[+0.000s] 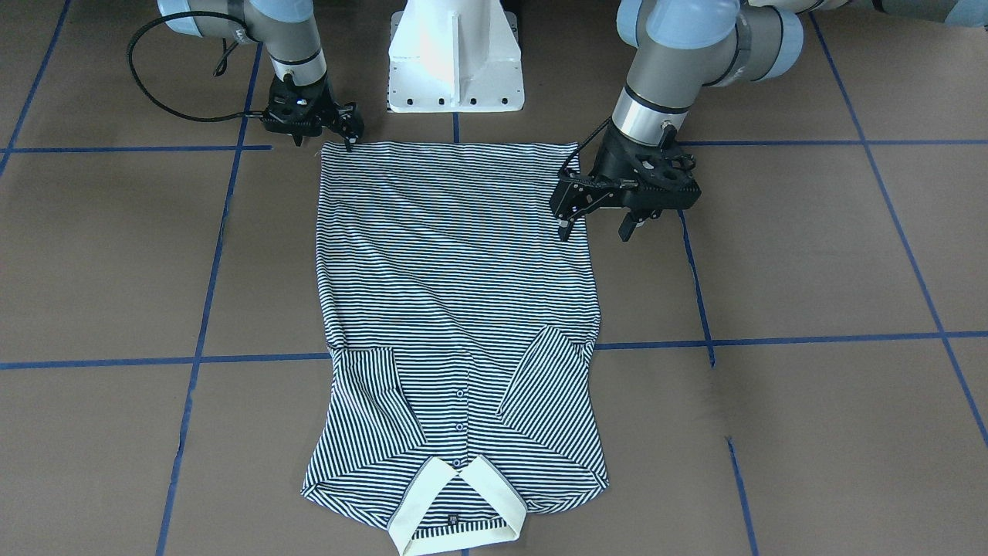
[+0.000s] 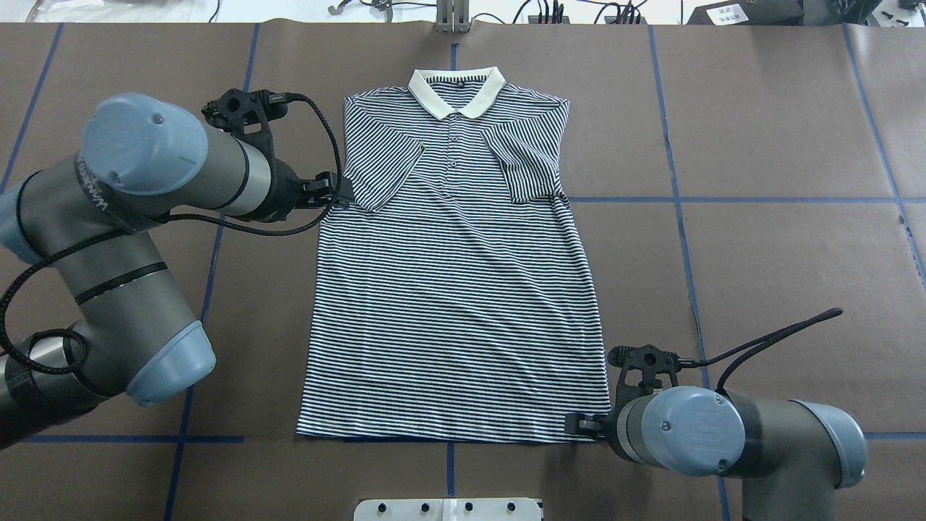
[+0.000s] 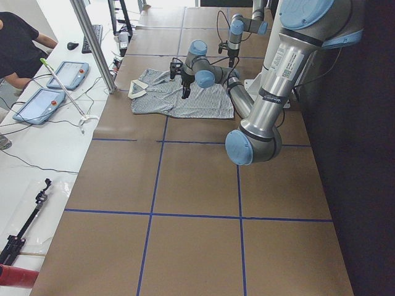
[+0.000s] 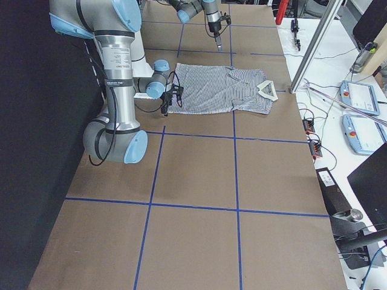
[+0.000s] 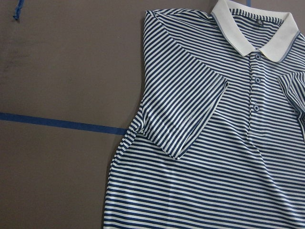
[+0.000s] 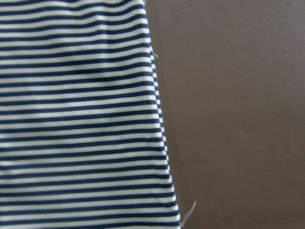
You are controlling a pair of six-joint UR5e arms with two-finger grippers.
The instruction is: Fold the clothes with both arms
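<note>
I should close my right gripper on the shirt (image 1: 455, 270) now: its fingers are low on both sides of the hem's corner (image 1: 325, 148), one over cloth and one over the brown table.
The striped polo shirt (image 1: 455, 270) lies flat, face up, on the brown table, with both sleeves folded in over the chest. Its cream collar (image 2: 456, 90) points away from the robot and its hem lies near the base. My left gripper (image 1: 596, 229) is open and empty. It hangs above the shirt's side edge, by the folded left sleeve (image 5: 183, 124) in the overhead view (image 2: 338, 192). My right gripper (image 1: 324, 140) looks open and sits low at the hem's corner (image 2: 582, 423). The right wrist view shows only the shirt's side edge (image 6: 159, 119).
The white pedestal base (image 1: 455, 62) stands just behind the hem. Blue tape lines (image 1: 772, 340) cross the brown table. A side bench with tablets (image 3: 55, 86) and a metal post (image 3: 92, 43) runs along the far edge, beyond the collar.
</note>
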